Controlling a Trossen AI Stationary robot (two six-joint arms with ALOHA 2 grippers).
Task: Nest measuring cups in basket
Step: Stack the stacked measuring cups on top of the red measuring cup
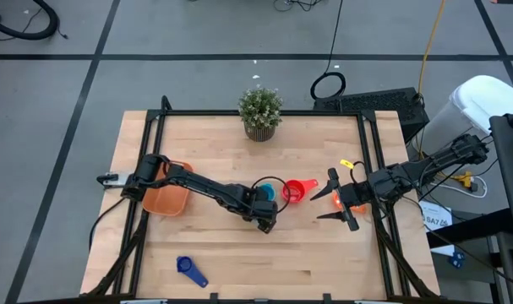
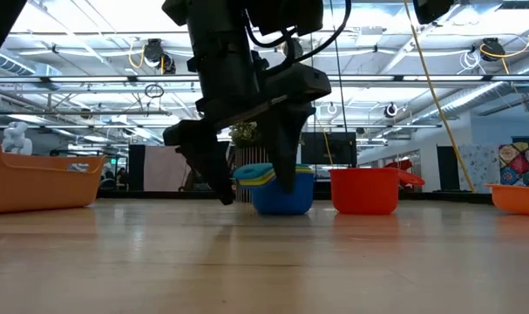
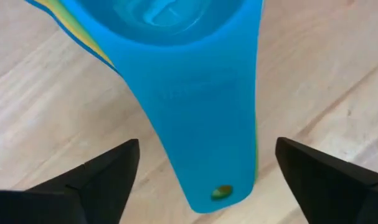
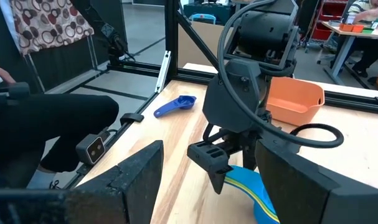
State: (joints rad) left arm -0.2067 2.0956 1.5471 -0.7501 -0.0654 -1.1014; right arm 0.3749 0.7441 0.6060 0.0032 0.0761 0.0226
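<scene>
My left gripper picks up the stack of measuring cups point(image 3: 207, 137) by the side of the cups next, to nest it with the red cup.
A stack of measuring cups point(image 1: 264, 192), light blue on top with green and yellow edges beneath, rests on its bowl at mid-table. My left gripper point(image 3: 207, 186) points down over the stack's handle point(image 3: 204, 118), open, one finger on each side without touching. A red cup point(image 1: 300, 190) stands just right of the stack. An orange cup point(image 2: 517, 197) lies on the table under my raised, open right gripper point(image 1: 328, 199). A small yellow tag point(image 1: 346, 164) hangs on my right arm's cable. A dark blue cup point(image 1: 191, 270) lies near the front edge. The basket point(image 1: 165, 199) sits at the left.
A potted plant point(image 1: 260, 112) stands at the table's far edge, behind the stack. Black frame rails point(image 1: 374, 169) run along the table's left and right sides. Bare wood point(image 1: 281, 262) lies between the stack and the front edge.
</scene>
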